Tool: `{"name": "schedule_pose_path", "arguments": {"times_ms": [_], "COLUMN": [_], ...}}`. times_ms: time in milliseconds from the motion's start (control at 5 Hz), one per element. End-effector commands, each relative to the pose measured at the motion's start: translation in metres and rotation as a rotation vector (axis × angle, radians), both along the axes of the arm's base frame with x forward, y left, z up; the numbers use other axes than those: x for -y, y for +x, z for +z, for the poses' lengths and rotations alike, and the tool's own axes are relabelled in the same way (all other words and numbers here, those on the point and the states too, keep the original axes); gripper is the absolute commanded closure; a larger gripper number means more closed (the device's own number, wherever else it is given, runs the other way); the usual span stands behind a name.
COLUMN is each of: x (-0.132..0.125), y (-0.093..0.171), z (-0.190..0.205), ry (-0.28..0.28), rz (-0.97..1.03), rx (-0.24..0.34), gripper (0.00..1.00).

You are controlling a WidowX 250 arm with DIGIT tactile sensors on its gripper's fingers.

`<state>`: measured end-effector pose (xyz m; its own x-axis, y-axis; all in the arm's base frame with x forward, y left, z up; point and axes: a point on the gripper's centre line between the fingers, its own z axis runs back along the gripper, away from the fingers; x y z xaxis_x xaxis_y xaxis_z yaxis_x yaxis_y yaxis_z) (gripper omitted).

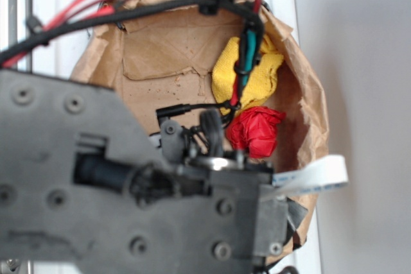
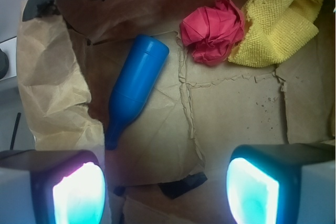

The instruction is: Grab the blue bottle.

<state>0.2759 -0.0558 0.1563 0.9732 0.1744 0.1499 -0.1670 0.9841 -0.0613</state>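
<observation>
Next, the gripper takes hold of the blue bottle by its wide body to pick it out of the bag.
The blue bottle lies on its side on the brown paper floor of the bag, its narrow neck pointing toward the lower left. My gripper is open and empty above the paper, its two glowing pads wide apart at the bottom of the wrist view. The left pad sits just below the bottle's neck; the right pad is well to its right. In the exterior view the arm hides the bottle.
A red wad of paper lies beyond the bottle, touching a yellow cloth; both show in the exterior view. The brown paper bag's crumpled wall rises at the left. A dark scrap lies between the pads.
</observation>
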Motion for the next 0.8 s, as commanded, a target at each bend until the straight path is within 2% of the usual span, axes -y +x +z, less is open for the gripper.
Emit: {"name": "schedule_pose_path", "arguments": {"times_ms": [0,200,400,600], "x": [-0.009,-0.023,-0.032,-0.046], "y": [0.014,0.017,0.02,0.033], "z": [0.032,0.053,0.038,0.002], "ry": [-0.176,-0.284,-0.223,-0.093], "rz": [0.235,0.394,0.449,0.52], "rx": [0.186,0.145,0.126,0.203], "gripper": [0.0,0.0,0.0,0.0]}}
